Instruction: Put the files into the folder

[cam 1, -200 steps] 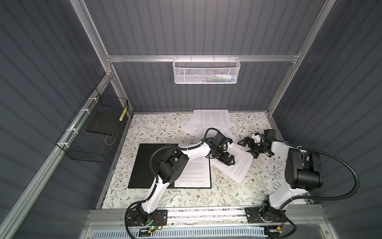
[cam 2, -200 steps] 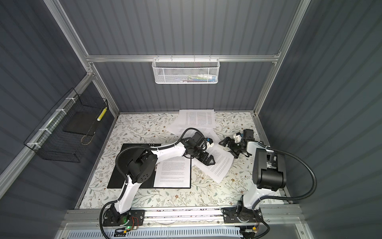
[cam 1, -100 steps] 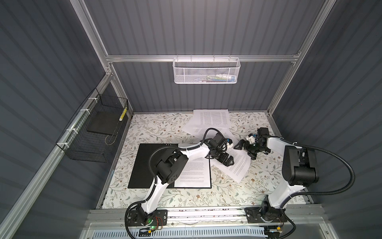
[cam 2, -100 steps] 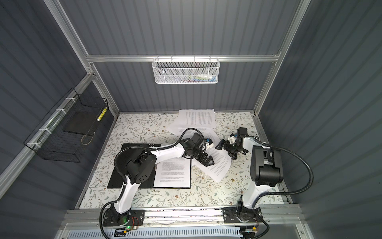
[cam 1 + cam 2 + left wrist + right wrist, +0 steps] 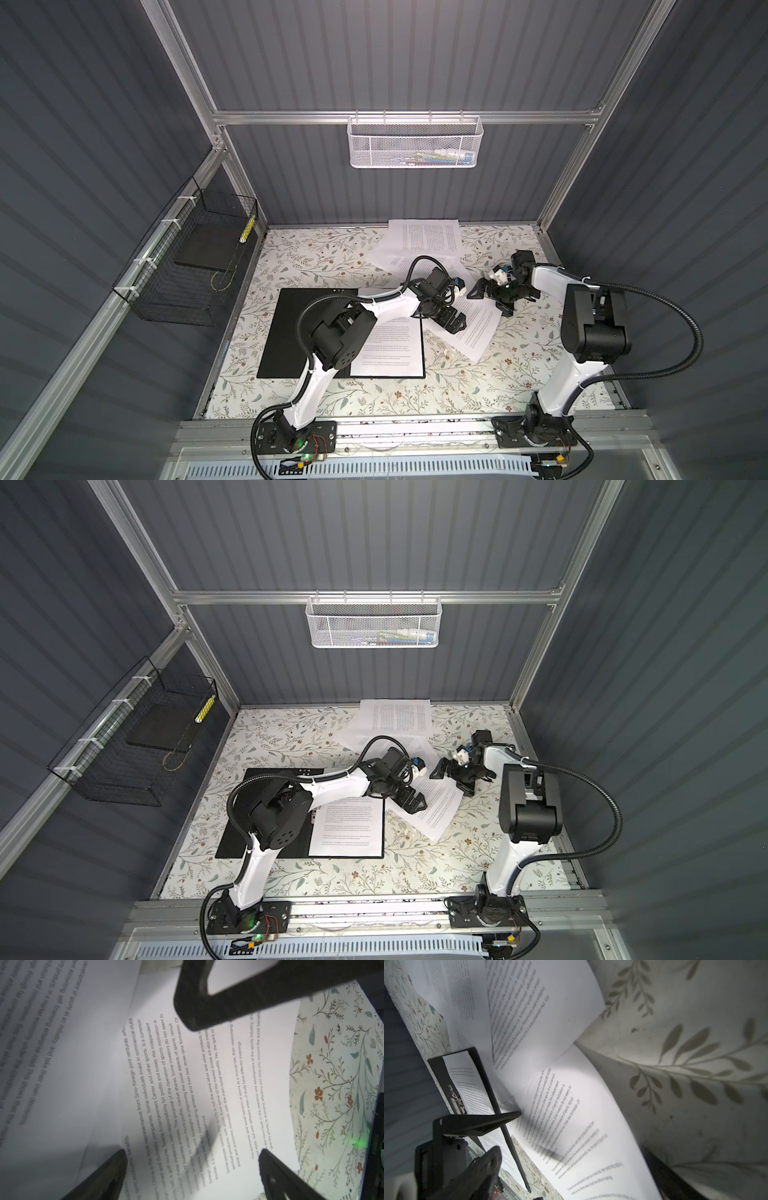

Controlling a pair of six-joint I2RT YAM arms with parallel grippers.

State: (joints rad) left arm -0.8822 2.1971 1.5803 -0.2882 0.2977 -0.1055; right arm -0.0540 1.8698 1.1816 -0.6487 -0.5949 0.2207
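Observation:
My right gripper will hold the loose sheet by its edge (image 5: 493, 303) (image 5: 619, 1108) away from the folder. The opposite side of the sheet then stays free to go into the folder.
The folder (image 5: 286, 332) lies open in both top views, black inside, with one printed sheet (image 5: 390, 345) on its right half. Another of the files, a tilted loose sheet (image 5: 476, 332), lies just right of it. Further files (image 5: 424, 241) overlap at the back. My left gripper (image 5: 456, 323) is open, low over the loose sheet's left part; in the left wrist view its fingertips (image 5: 276, 1172) straddle the text (image 5: 207, 1084). My right gripper (image 5: 490, 301) is open over the same sheet's far corner. The right wrist view shows this sheet (image 5: 581, 1115) between its fingers and the folder (image 5: 436, 1064) beyond.
A white mesh basket (image 5: 415, 143) hangs on the back wall. A black wire basket (image 5: 187, 270) on the left wall holds a dark slab (image 5: 205, 251). The table has a floral cover (image 5: 332, 257). The left arm's elbow rises over the folder's middle.
My right gripper has moved left, from beside the loose sheet to over its far corner. The left gripper has stayed almost still. Both stayed open.

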